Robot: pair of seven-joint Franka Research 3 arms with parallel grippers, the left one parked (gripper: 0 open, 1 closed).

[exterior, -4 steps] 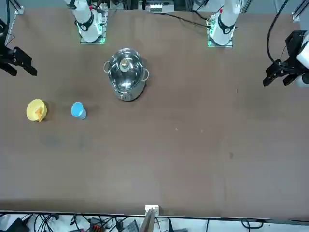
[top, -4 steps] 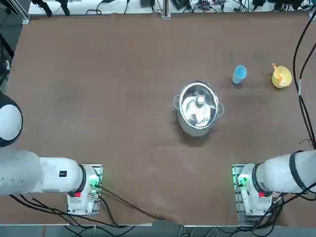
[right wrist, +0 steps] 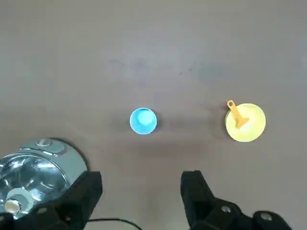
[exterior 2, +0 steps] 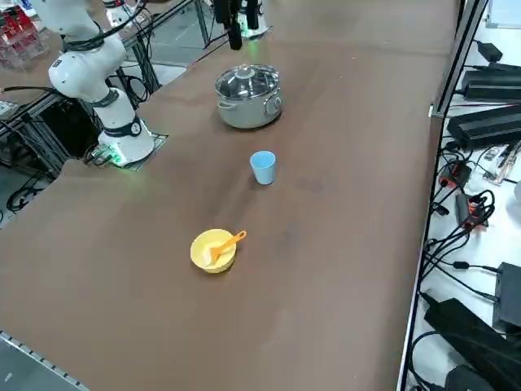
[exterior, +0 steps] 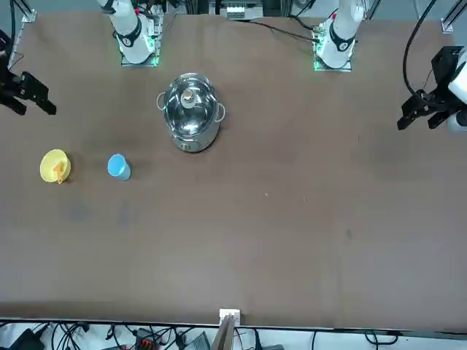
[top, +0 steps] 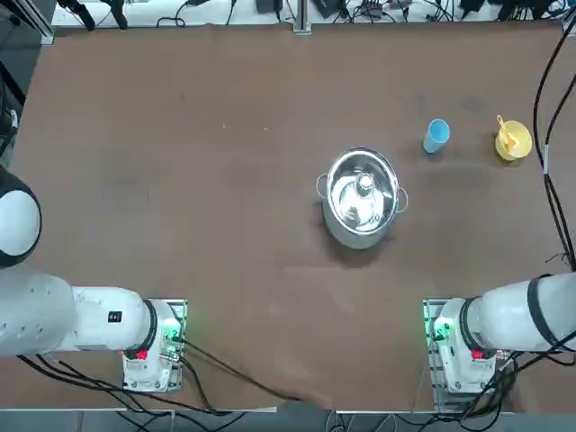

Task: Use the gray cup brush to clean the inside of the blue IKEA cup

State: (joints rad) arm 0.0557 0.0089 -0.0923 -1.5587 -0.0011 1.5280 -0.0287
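Note:
The robot's right gripper will next grab the brush by its orange handle [exterior: 60, 179] to clean the cup, because the yellow bowl's side closes around the brush head.
The light-blue cup [top: 436, 136] stands upright on the brown table, right of the steel pot; it also shows as a blue cup [right wrist: 143, 120] from the wrist. The brush with its orange handle [top: 507, 135] rests in the yellow bowl [top: 517, 148], handle [exterior 2: 229, 240] sticking out over the rim. My right gripper [right wrist: 141, 184] hangs high above the table, open and holding nothing, its fingers well short of the cup. In the front view the gripper [exterior: 36, 96] sits at the left edge, above the bowl.
A lidded steel pot [top: 362, 196] stands mid-table, left of the cup. The table's right edge and hanging cables [top: 544, 108] lie close to the bowl. Bare brown tabletop [top: 225, 180] spreads to the left and far side.

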